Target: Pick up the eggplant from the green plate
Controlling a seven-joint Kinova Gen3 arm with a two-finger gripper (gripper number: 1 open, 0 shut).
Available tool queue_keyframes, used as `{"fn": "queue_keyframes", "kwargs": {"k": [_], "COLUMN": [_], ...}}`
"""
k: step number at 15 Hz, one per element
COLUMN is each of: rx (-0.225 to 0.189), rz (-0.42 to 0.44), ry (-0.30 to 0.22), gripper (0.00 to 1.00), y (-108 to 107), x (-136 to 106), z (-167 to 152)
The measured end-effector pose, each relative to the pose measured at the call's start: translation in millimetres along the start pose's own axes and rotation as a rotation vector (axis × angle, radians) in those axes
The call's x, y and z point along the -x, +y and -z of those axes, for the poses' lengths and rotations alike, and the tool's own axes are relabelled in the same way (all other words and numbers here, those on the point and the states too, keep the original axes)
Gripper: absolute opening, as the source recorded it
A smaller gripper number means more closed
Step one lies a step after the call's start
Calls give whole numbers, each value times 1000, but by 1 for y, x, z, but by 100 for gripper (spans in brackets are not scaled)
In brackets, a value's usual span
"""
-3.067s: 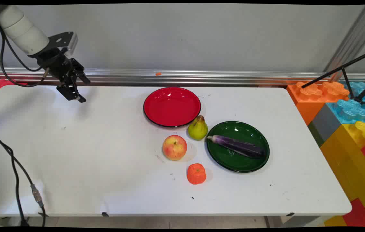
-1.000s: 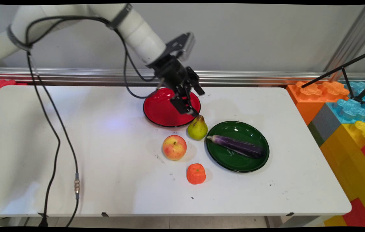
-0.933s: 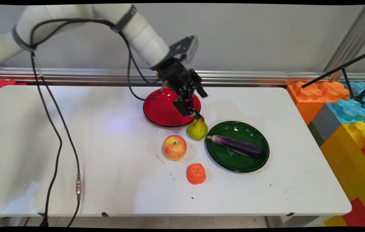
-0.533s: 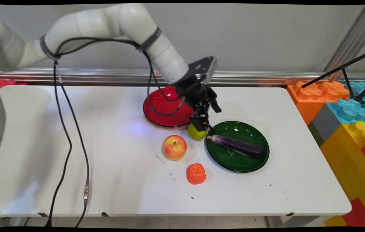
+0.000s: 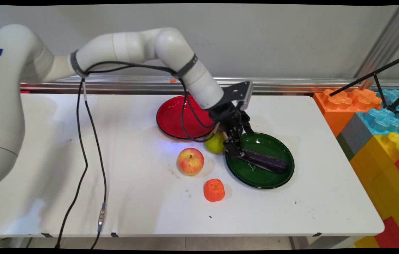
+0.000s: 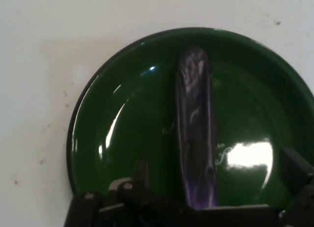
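Note:
I will next grab the eggplant by its stem end (image 6: 198,192) to lift the eggplant (image 6: 196,129) out of the green plate.
A purple eggplant (image 5: 268,163) lies across a green plate (image 5: 256,180) right of the table's middle. My gripper (image 5: 240,141) hangs low over the plate's left side, at the eggplant's stem end, which it hides in the main view. In the hand view the eggplant (image 6: 196,129) runs up the middle of the green plate (image 6: 127,129), and my gripper (image 6: 218,173) is open, with one of its fingers (image 6: 294,169) on either side of the eggplant. It holds nothing.
A green pear (image 5: 214,144) stands just left of the gripper, partly behind it. A red plate (image 5: 173,118) lies behind the pear. An apple (image 5: 190,161) and an orange fruit (image 5: 214,190) sit nearer the front. Coloured blocks (image 5: 379,116) stack at the right.
The arm has swung from the table's far left, over the red plate and past the pear, and come down over the green plate's left side. Fruit and plates have not moved.

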Motion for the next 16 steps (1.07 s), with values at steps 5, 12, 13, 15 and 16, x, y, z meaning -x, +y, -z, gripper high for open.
{"fn": "queue_keyframes", "kwargs": {"k": [5,12,13,15,16], "rx": [-1,-2,-4,-8,-10], "rz": [12,28,30,35,37], "ry": [2,-2,-2,-1,-2], "gripper": [100,100,100,100,100], "y": [-2,-3,-3,-3,-3], "x": [3,7,7,8,8], "z": [-28,-51,-53,-56,-57]}}
